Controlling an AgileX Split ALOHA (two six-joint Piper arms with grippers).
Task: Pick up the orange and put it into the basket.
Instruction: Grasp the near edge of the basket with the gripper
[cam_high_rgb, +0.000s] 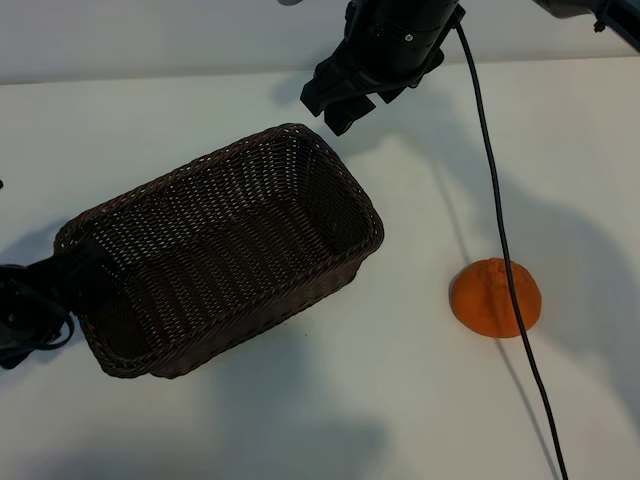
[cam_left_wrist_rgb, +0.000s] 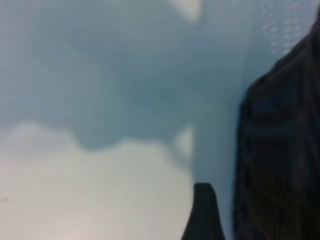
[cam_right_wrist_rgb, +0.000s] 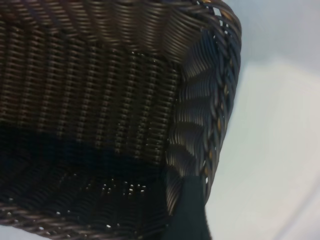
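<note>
The basket is too wide across its body (cam_high_rgb: 225, 250) for the left gripper's fingers, so the left gripper needs to grab the basket by its thin end (cam_high_rgb: 88, 290) next.
The orange (cam_high_rgb: 485, 297) lies on the white table at the right, well apart from the basket. The dark brown wicker basket (cam_high_rgb: 362, 193) sits slanted at the middle left with nothing in it. My right gripper (cam_high_rgb: 332, 108) hangs closed above the basket's far corner, holding nothing. In the right wrist view one of its fingers (cam_right_wrist_rgb: 187, 212) shows over the basket's rim (cam_right_wrist_rgb: 226, 75). My left gripper (cam_high_rgb: 22, 318) is low at the basket's left end, closed and holding nothing. In the left wrist view one finger (cam_left_wrist_rgb: 202, 215) stands next to the basket's wall (cam_left_wrist_rgb: 280, 150).
A black cable (cam_high_rgb: 497, 200) runs from the right arm down across the table and passes over the orange. Bare white tabletop (cam_high_rgb: 420, 400) lies between the basket and the orange and along the front.
</note>
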